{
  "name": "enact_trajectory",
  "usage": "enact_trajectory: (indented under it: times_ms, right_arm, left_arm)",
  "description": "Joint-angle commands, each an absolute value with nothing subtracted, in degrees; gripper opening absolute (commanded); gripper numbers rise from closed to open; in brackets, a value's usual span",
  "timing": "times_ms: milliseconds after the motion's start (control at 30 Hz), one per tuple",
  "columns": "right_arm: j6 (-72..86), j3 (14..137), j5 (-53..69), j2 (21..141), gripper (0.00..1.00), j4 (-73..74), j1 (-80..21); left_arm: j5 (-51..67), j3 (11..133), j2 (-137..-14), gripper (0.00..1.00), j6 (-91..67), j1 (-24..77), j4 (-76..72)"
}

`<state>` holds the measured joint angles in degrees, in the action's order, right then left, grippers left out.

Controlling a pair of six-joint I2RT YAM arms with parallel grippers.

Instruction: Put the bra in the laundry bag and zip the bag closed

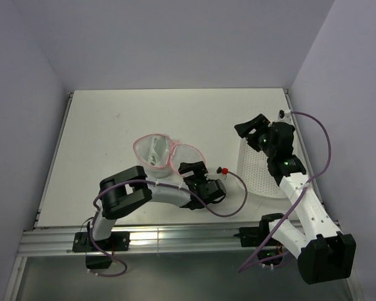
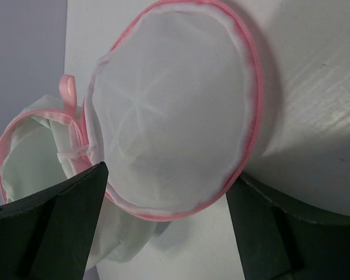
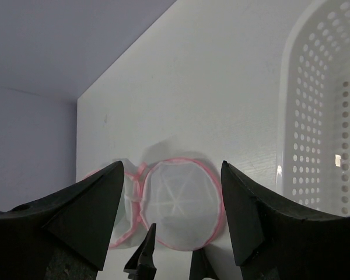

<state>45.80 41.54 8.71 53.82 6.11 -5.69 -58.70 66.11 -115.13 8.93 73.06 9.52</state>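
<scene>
My left gripper picks up the laundry bag's empty mesh disc by its near pink rim next, to fold that disc over the bra (image 1: 153, 152) for zipping.
The laundry bag (image 1: 187, 157) lies open in mid-table as two pink-rimmed mesh discs. The bra (image 1: 153, 152), pale mint-white, sits in the left disc. In the left wrist view the right disc (image 2: 175, 105) fills the frame and the bra (image 2: 26, 166) shows in the left half. My left gripper (image 1: 190, 168) is open at the near rim of the right disc; its fingers (image 2: 64, 227) stand either side of the rim, holding nothing. My right gripper (image 1: 249, 128) is open and empty, raised above the basket, with the bag (image 3: 181, 201) seen far below.
A white perforated plastic basket (image 1: 258, 169) lies at the right of the table, also in the right wrist view (image 3: 324, 116). A red-tipped cable (image 1: 224, 170) runs between the bag and the basket. Walls close in the table on three sides.
</scene>
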Motion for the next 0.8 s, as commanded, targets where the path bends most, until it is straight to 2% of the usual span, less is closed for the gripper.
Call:
enact_trajectory:
  times_ms: [0,167,567,667,767]
  right_arm:
    - [45.79,40.96,9.23,52.12,0.75,4.31,-5.18]
    - [45.7,40.25,9.05,51.59,0.74,4.22,-5.1]
    - [45.0,39.55,8.88,50.71,0.74,4.04,-5.1]
    - [44.74,39.46,8.79,50.54,0.74,4.04,-5.1]
    - [44.3,39.55,8.79,50.36,0.74,4.13,-5.01]
  left_arm:
    - [-62.12,64.17,-115.84,0.87,12.74,72.6,1.68]
    - [-64.25,63.11,-115.67,0.82,15.99,72.33,-5.08]
    - [-67.24,59.59,-110.4,0.55,22.15,72.42,-18.28]
    - [-66.89,60.2,-109.69,0.45,21.36,72.42,-18.37]
    - [-66.8,61.26,-108.73,0.27,19.52,72.25,-17.05]
